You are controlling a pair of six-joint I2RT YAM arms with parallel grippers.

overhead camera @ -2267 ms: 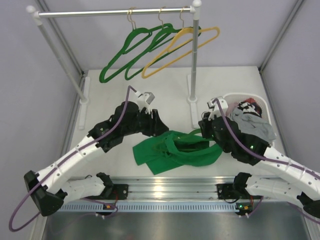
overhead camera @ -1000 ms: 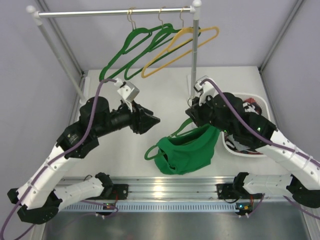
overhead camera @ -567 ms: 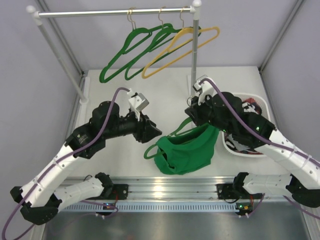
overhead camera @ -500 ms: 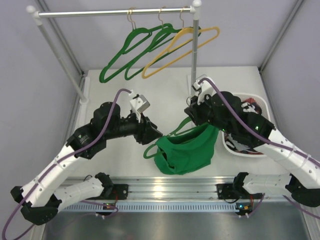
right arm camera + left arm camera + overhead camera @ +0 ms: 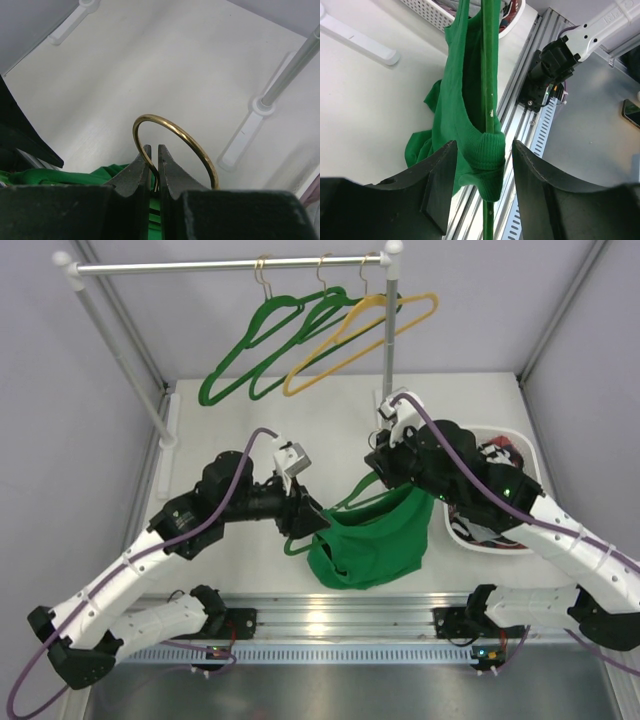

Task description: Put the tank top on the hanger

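Note:
My left gripper grabs the hanger's rod end [image 5: 319,531] [image 5: 487,156] and the tank top's ribbed edge around it next. That leaves the brass hook free to hang.
The bright green tank top [image 5: 375,540] hangs bunched from the thin green hanger [image 5: 349,491], lifted off the table. My right gripper [image 5: 386,454] is shut on the hanger's brass hook [image 5: 176,131], seen between its fingers [image 5: 154,152]; green cloth [image 5: 65,176] shows below. My left gripper [image 5: 308,523] is open. In the left wrist view its jaws [image 5: 484,165] stand either side of the hanger's rod [image 5: 487,65], where a ribbed edge of the tank top [image 5: 465,100] wraps the rod's end. The fingers do not touch it.
A rail at the back carries two green hangers [image 5: 262,335] and a yellow hanger [image 5: 370,325]. Its right post [image 5: 388,360] stands just behind my right wrist. A white basket [image 5: 492,535] with a grey garment sits at the right, mostly under my right arm.
My right gripper has lifted the hanger and the upper part of the tank top off the table. My left gripper has moved right and down until its open jaws stand round the hanger's left end.

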